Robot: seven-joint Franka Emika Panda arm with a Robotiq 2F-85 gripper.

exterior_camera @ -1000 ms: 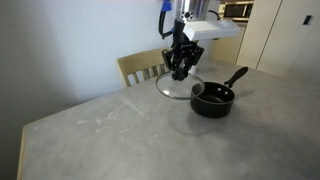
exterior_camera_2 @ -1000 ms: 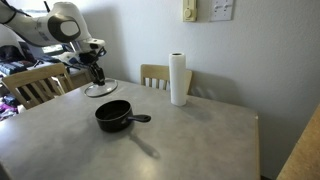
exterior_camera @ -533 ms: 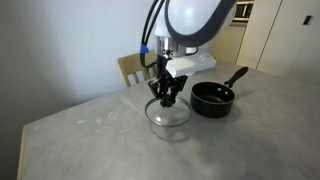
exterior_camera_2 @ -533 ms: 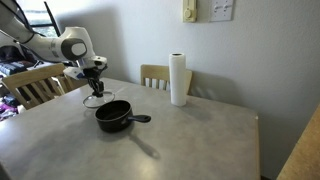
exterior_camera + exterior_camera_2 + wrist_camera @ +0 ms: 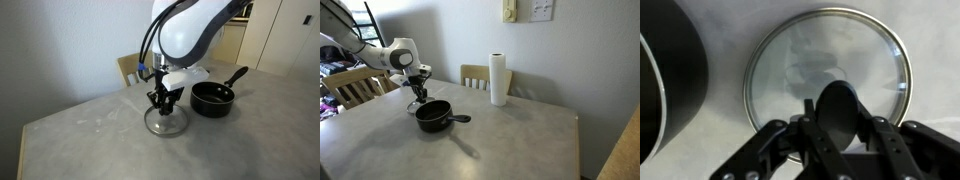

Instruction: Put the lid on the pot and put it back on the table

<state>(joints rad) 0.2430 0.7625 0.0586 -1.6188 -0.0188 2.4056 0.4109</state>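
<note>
The lid's lower rim (image 5: 164, 137) lies flat below my fingers on the grey tabletop beside the pot (image 5: 212, 98), so my gripper needs to let go of the lid.
My gripper (image 5: 163, 100) is shut on the black knob (image 5: 840, 112) of the clear glass lid (image 5: 166, 123). The lid hangs level at or just above the grey table (image 5: 90, 140), beside the pot and not on it. The black pot (image 5: 212, 98) stands uncovered, its long handle pointing up and away. In an exterior view the gripper (image 5: 417, 94) and lid (image 5: 414, 106) are just behind the pot (image 5: 433, 116). In the wrist view the lid (image 5: 810, 50) fills the middle, the fingers (image 5: 840, 135) flank the knob, and the pot's wall (image 5: 670, 80) is at the left.
A white paper towel roll (image 5: 499, 79) stands at the table's back edge. Wooden chairs (image 5: 135, 68) stand behind the table (image 5: 475, 76), (image 5: 355, 85), and one shows behind the arm. The table's wooden edge (image 5: 22, 150) runs at the left.
The gripper has lowered the lid to the table beside the pot. The pot has not moved.
</note>
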